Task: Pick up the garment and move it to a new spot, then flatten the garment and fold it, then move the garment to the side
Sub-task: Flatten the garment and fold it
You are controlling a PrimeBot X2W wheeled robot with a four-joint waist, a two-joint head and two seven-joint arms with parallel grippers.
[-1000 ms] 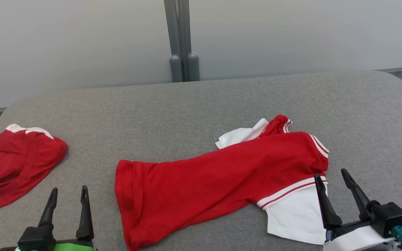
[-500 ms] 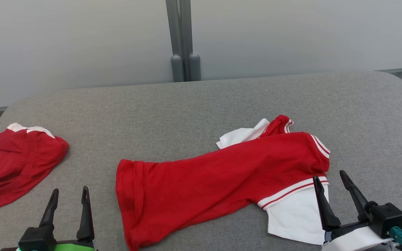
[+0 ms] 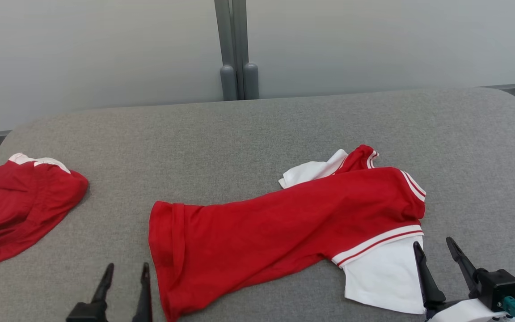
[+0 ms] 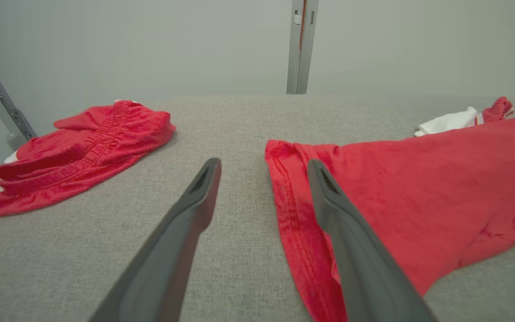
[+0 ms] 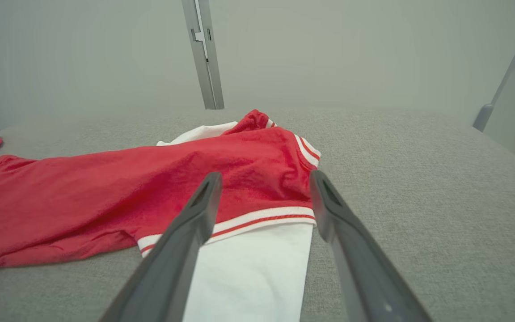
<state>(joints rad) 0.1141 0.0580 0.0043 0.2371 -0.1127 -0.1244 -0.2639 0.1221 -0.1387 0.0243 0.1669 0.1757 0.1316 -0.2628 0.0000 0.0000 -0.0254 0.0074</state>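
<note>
I need to grab the garment by its white sleeve (image 3: 382, 271) (image 5: 253, 271) with my right gripper next. Then I can flatten and fold it.
A red garment (image 3: 275, 232) with white sleeves and striped trim lies rumpled across the middle of the grey table (image 3: 257, 129). It reaches from its hem at the left to a white sleeve at the lower right. My left gripper (image 3: 125, 270) stands open just left of the hem, with nothing between its fingers; in the left wrist view the garment's hem (image 4: 284, 179) lies between the fingertips of that gripper (image 4: 264, 167). My right gripper (image 3: 434, 246) is open beside the white sleeve (image 5: 253, 273), its fingers over the striped cuff in the right wrist view (image 5: 264, 179).
A second red garment (image 3: 20, 205) with white trim lies bunched at the table's left edge, also seen in the left wrist view (image 4: 78, 152). A grey post (image 3: 237, 49) stands against the pale wall behind the table.
My left gripper has moved right, toward the garment's hem. My right gripper has dropped lower in the head view. The head camera has shifted slightly; the garments lie as before.
</note>
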